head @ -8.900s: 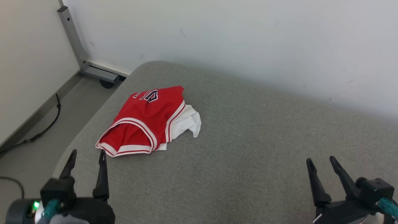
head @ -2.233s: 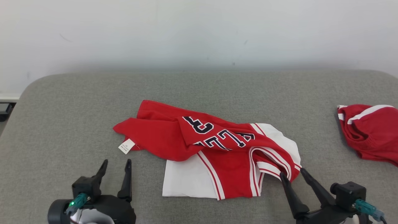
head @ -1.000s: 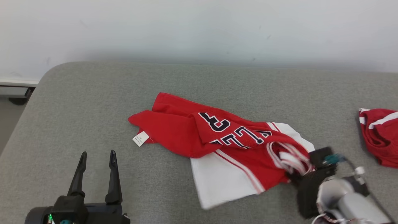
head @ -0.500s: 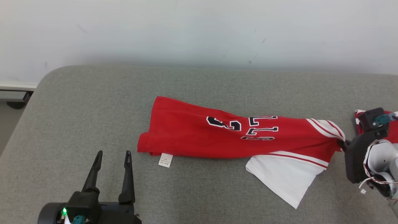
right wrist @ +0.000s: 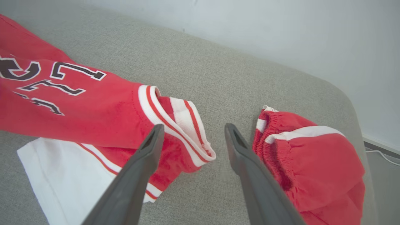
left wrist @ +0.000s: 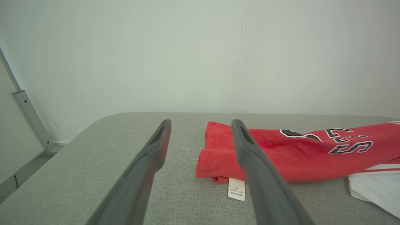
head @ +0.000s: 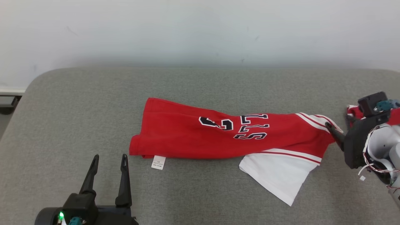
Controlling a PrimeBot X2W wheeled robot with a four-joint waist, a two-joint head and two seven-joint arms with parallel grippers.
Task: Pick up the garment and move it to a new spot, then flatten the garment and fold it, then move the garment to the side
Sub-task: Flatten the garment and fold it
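Observation:
The garment's red hem (head: 135,145) is the part my left gripper should grab next, because the hem edge stands up in a fold while the lettered body (head: 232,127) lies flat along the cushion.
A red garment (head: 193,134) with dark lettering and a white panel lies stretched left to right across the grey cushion (head: 78,109). Its white care label (head: 158,162) sticks out at the front left. My right gripper (head: 338,121) stands open at the garment's striped right end. In the right wrist view the gripper (right wrist: 193,127) has its jaws apart, and the striped edge (right wrist: 187,125) lies loose on the cushion between and below them. My left gripper (head: 110,156) is open and empty near the cushion's front left. In the left wrist view the gripper (left wrist: 201,125) points at the garment's left hem (left wrist: 215,156).
A second red piece with white stripes and an elastic band (right wrist: 300,150) lies bunched just right of my right gripper, near the cushion's right end. A pale wall runs behind the cushion. A grey metal post (left wrist: 28,118) stands past the cushion's left edge.
My right gripper has opened and let go of the garment's striped end, which has dropped onto the cushion. The garment lies pulled out lengthwise. The left arm has moved.

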